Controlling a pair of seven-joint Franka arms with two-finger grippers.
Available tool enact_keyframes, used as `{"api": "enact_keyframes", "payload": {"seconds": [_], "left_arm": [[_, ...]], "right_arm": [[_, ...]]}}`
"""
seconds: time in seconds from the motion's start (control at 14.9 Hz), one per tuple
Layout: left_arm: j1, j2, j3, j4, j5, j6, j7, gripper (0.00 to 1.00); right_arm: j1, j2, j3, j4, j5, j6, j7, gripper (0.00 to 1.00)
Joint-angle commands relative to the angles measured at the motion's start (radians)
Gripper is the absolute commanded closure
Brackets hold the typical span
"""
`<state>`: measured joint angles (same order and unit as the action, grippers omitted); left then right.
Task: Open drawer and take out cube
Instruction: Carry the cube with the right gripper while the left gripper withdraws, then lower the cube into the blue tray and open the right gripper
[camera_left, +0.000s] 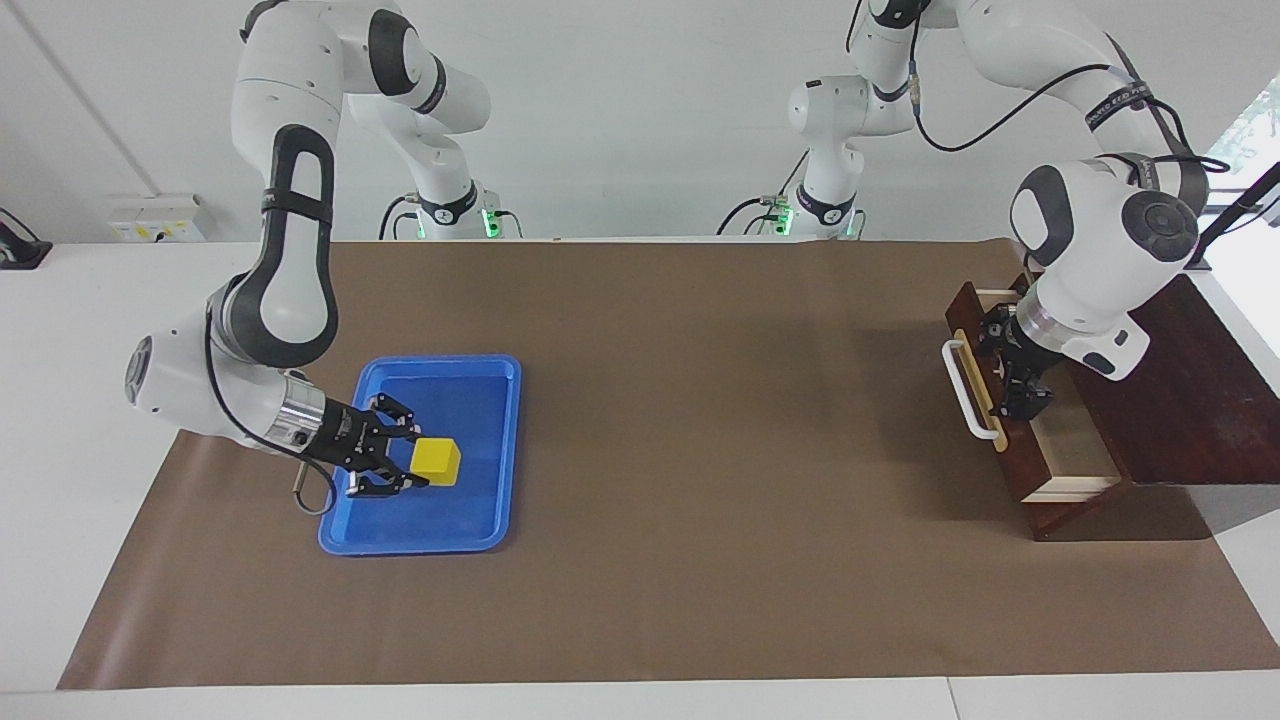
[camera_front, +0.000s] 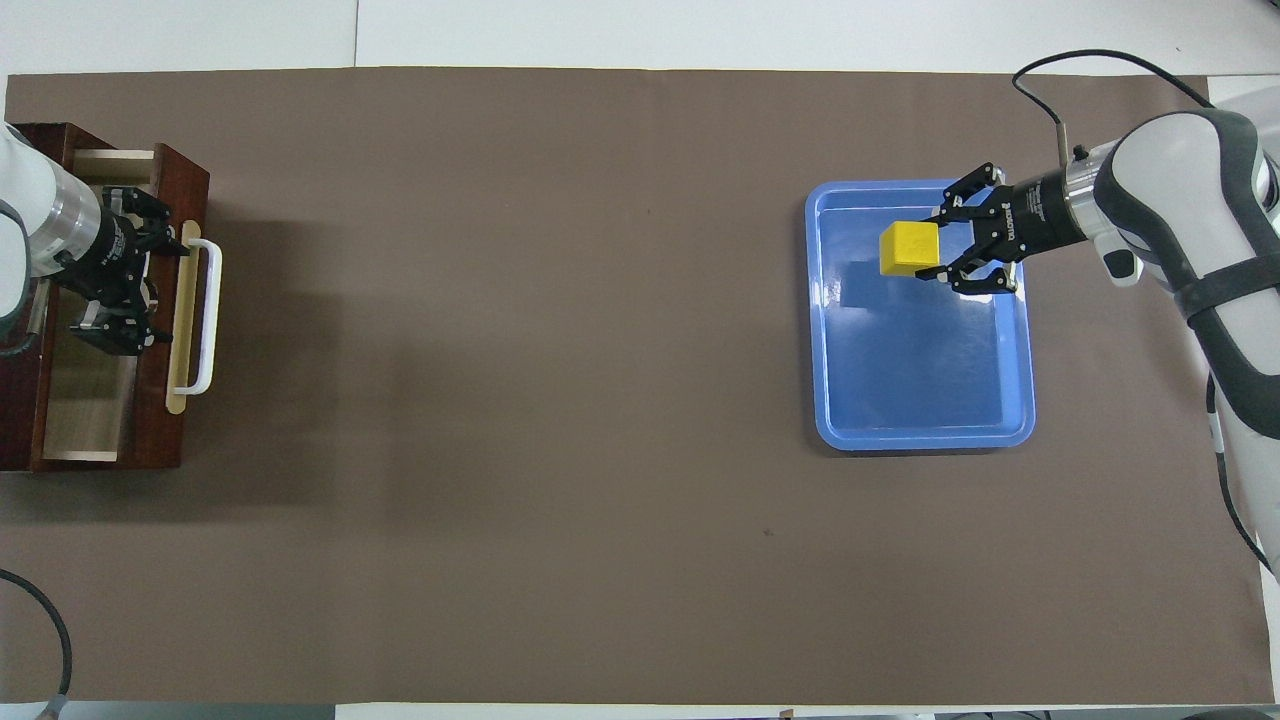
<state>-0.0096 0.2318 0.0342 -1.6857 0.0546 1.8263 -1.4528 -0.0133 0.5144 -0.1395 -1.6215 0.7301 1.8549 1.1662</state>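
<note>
The yellow cube hangs above the blue tray, so my right gripper keeps holding it for now. I should lower it about 5 cm and move it about 6 cm toward the middle of the tray first, then open the gripper to let go of the cube.
The small yellow cube sits between the fingertips of my right gripper, low over the blue tray, at the tray's end farther from the robots. The fingertips hold only the cube's edge. The dark wooden box's drawer is pulled open at the left arm's end of the table, its pale inside showing. Its white bar handle faces the table's middle. My left gripper is above the open drawer, fingers spread over its front panel.
Brown paper covers the table between the tray and the box. The dark box top lies under the left arm. White table edge surrounds the paper.
</note>
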Motion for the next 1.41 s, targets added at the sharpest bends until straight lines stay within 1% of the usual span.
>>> {"api": "enact_keyframes", "payload": {"seconds": [0.0,0.13,0.34,0.47,0.8,0.94,1.07,1.14,1.27,1.34], "left_arm": [[0.054,-0.011,-0.004,-0.012,0.024,0.045,0.058,0.0],[0.091,-0.011,-0.004,-0.014,0.024,0.062,0.104,0.0],[0.138,-0.011,-0.004,-0.017,0.024,0.068,0.152,0.0],[0.149,-0.014,-0.004,-0.023,0.024,0.071,0.163,0.0],[0.119,-0.02,-0.01,-0.008,0.019,0.041,0.154,0.0],[0.093,-0.026,-0.013,0.027,0.021,-0.008,0.158,0.0],[0.08,-0.032,-0.016,0.064,0.021,-0.048,0.166,0.0],[0.079,-0.045,-0.023,0.078,0.008,-0.064,0.181,0.0],[0.063,-0.077,-0.042,0.074,0.007,-0.076,0.248,0.0],[0.048,-0.091,-0.045,0.072,0.005,-0.099,0.308,0.0]], "right_arm": [[-0.013,-0.06,0.0,-0.107,0.025,0.03,-0.053,1.0],[-0.013,-0.063,-0.015,-0.147,0.025,0.053,-0.074,1.0],[-0.013,-0.076,-0.017,-0.192,0.025,0.078,-0.122,1.0],[-0.011,-0.079,-0.017,-0.215,0.025,0.09,-0.186,1.0],[-0.008,-0.091,-0.015,-0.251,0.025,0.113,-0.215,1.0],[-0.01,-0.102,-0.014,-0.282,0.028,0.136,-0.252,1.0],[-0.008,-0.103,-0.015,-0.285,0.029,0.138,-0.255,1.0],[-0.007,-0.102,-0.014,-0.282,0.031,0.135,-0.254,1.0],[-0.002,-0.103,-0.015,-0.284,0.031,0.139,-0.258,1.0],[0.0,-0.102,-0.015,-0.285,0.031,0.141,-0.273,0.85]]}}
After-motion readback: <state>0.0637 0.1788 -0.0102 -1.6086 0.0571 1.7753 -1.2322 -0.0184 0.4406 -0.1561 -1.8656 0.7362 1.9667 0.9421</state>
